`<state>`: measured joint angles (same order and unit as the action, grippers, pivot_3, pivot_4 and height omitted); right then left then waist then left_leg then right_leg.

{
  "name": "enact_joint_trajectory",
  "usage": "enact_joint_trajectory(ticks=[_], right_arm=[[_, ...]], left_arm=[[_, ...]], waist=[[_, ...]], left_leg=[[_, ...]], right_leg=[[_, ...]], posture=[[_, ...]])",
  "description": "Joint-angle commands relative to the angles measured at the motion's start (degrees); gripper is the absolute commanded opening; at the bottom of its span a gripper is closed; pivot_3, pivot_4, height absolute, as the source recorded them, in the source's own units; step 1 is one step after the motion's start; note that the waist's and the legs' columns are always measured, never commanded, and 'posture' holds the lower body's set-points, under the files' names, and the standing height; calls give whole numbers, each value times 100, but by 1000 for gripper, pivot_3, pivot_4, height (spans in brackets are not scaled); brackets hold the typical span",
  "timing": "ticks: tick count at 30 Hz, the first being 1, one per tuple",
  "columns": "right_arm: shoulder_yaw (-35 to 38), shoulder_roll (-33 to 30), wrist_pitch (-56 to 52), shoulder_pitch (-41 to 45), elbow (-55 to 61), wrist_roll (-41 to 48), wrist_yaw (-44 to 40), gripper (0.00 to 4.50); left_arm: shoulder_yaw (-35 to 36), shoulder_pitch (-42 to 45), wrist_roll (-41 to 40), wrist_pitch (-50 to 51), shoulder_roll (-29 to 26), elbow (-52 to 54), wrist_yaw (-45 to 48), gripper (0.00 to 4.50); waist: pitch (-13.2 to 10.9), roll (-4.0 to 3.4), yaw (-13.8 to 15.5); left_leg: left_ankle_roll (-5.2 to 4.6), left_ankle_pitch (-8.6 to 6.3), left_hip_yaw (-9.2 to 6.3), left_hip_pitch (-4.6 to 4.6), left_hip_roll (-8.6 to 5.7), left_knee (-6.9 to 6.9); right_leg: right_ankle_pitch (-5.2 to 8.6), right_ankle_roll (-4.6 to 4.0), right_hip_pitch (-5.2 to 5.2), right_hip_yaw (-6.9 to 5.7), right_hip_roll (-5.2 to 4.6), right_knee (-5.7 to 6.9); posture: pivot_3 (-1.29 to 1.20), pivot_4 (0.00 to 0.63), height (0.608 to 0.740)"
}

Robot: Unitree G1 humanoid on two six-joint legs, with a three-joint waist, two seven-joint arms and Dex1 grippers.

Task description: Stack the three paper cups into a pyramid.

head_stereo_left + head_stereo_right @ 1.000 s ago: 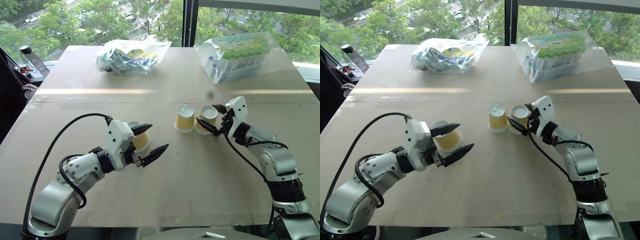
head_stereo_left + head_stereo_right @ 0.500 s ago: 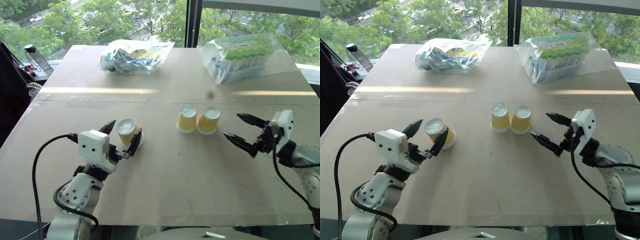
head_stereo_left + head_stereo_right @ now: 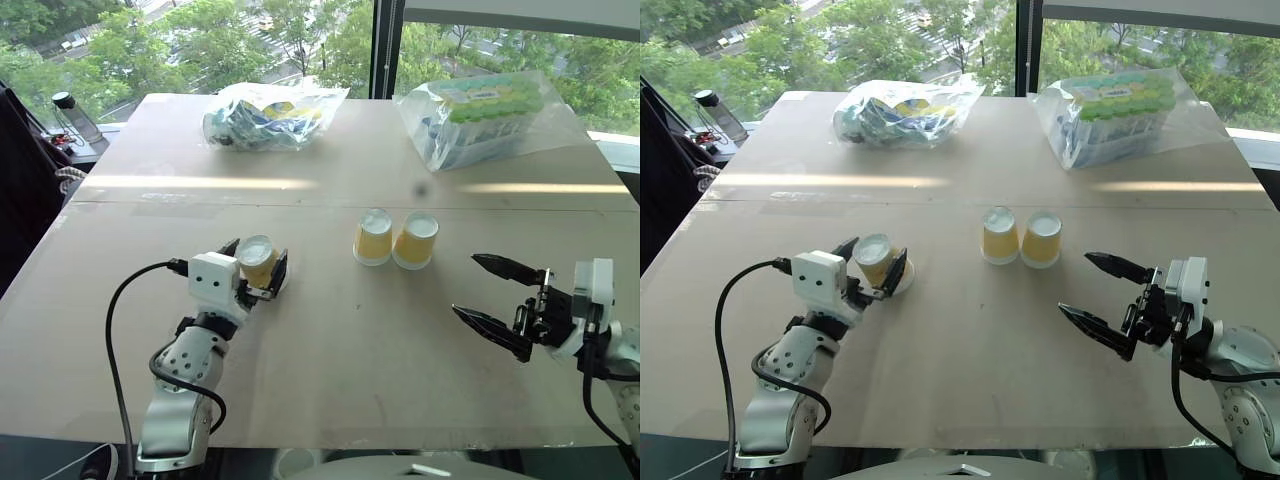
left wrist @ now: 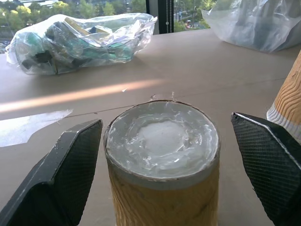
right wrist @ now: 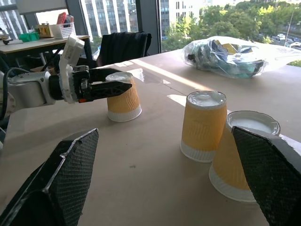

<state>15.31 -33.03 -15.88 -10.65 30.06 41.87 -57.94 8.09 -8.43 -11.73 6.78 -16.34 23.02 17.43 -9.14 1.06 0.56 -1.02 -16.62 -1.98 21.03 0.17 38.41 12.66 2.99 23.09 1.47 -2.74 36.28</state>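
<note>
My left gripper should close on the lone paper cup now, as its fingers are beside the upper sides of the lone paper cup.
Three yellow paper cups stand upside down on the table. Two of them [image 3: 373,237] [image 3: 417,240] touch side by side at the centre. The third cup [image 3: 257,260] stands alone to the left, between the fingers of my left gripper [image 3: 256,265], which is open. In the left wrist view a gap shows between this cup [image 4: 162,160] and each finger [image 4: 66,179]. My right gripper [image 3: 465,285] is open and holds nothing, hovering right of the pair and nearer to me. The right wrist view shows the pair [image 5: 203,125] [image 5: 242,150] and the left gripper [image 5: 117,84] around the lone cup [image 5: 123,101].
Two clear plastic bags of packaged goods lie at the table's far side, one at the left [image 3: 270,112] and one at the right [image 3: 490,110]. A bottle [image 3: 70,115] stands beyond the far left corner. Bare tabletop [image 3: 360,340] stretches between my arms.
My left gripper has swung round and slid forward so that its fingers flank the lone cup. My right gripper has drawn back from the pair, toward me and rightward.
</note>
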Motion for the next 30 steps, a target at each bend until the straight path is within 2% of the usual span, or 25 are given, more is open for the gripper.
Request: enact_joint_trajectory(ticks=[1,8,9,13,22,26,30], right_arm=[[22,2,67,13,250,138,76,4483],[-79,-22,3,55,355,277,157,4483],[-84,-38,6,65,355,292,133,4500],[-111,-90,10,129,348,383,-10,4500],[-126,-113,64,177,413,699,-338,4500],[-110,-93,72,188,388,746,-357,4500],[-52,-17,98,188,348,804,-270,4500]], left_arm=[[59,13,-15,-150,-39,149,41,4500],[33,-1,-4,-143,-4,116,50,4500],[44,4,2,-152,-6,103,49,3971],[73,24,35,-186,-35,60,72,2343],[170,170,-4,-214,-192,-2,214,2343],[199,759,-352,44,-482,-36,556,2343],[2,1728,-1149,792,-1070,-127,1543,2343]], waist=[[0,0,5],[0,0,9],[0,0,9],[0,0,9],[0,0,11],[-1,1,27],[-2,5,25]], left_leg=[[0,0,-1,0,1,0],[0,0,-2,-1,1,-1],[0,0,-2,-1,1,-1],[0,0,-2,0,1,-1],[0,0,-2,0,2,-1],[0,0,0,1,0,0],[0,0,1,4,-2,1]], right_leg=[[0,0,0,0,-1,-1],[1,-1,0,0,-2,0],[1,-1,0,0,-2,0],[0,0,0,1,-2,-1],[1,-1,0,0,-3,-1],[1,-1,0,-7,-1,2],[0,-1,-1,-13,-1,4]], posture=[[0,150,740],[0,150,740],[0,150,740],[0,150,740],[0,150,740],[0,150,740],[0,150,740]])
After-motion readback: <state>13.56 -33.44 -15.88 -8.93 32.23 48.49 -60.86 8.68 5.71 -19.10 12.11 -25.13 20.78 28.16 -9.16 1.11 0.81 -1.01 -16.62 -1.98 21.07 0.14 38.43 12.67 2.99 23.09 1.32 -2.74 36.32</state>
